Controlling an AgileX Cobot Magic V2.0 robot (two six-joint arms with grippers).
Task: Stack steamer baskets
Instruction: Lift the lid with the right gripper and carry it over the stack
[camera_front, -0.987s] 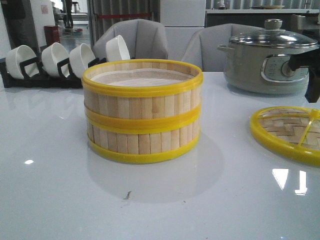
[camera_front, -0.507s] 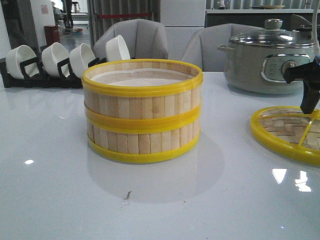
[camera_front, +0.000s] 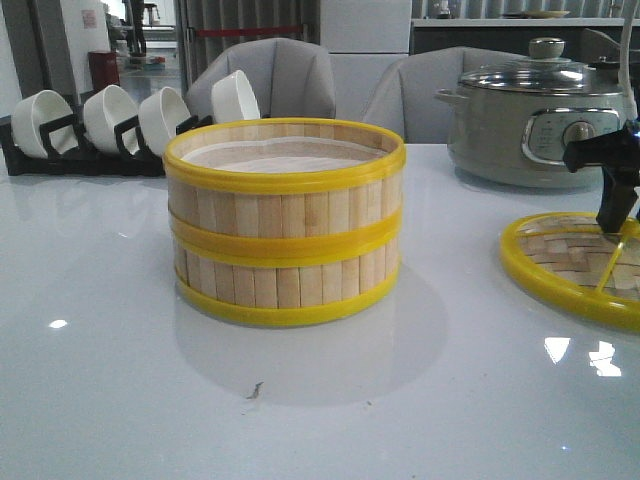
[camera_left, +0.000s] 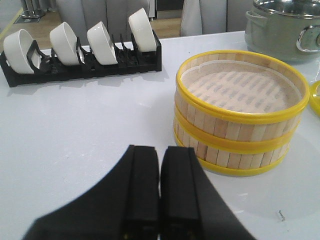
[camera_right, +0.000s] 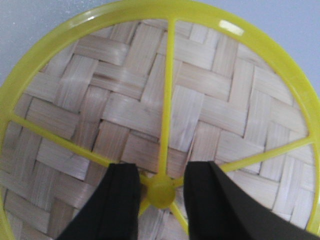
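My right gripper closes on the woven lid next. Both fingers are beside the yellow knob (camera_right: 161, 192), low over the lid, so closing now would catch it.
Two steamer baskets stand stacked mid-table, the upper one (camera_front: 285, 190) squarely on the lower one (camera_front: 285, 282). In the left wrist view the stack (camera_left: 240, 127) shows a white liner inside the top ring. My left gripper (camera_left: 160, 150) is shut and empty, hovering short of the stack. My right gripper (camera_right: 162, 167) is open over the flat woven lid (camera_right: 125, 110), with one finger on each side of its yellow centre knob (camera_right: 161, 192) and a gap on both sides. The front view shows that gripper (camera_front: 610, 222) low over the lid (camera_front: 565, 265) at the right.
A grey electric pot (camera_front: 520, 130) with a glass lid stands at the back right, behind the woven lid. A black rack of white bowls (camera_front: 90, 125) lines the back left. Chairs stand beyond the table's far edge.
My right gripper has come in from the right edge and dropped down onto the woven lid. The stacked baskets and the left gripper have not moved.
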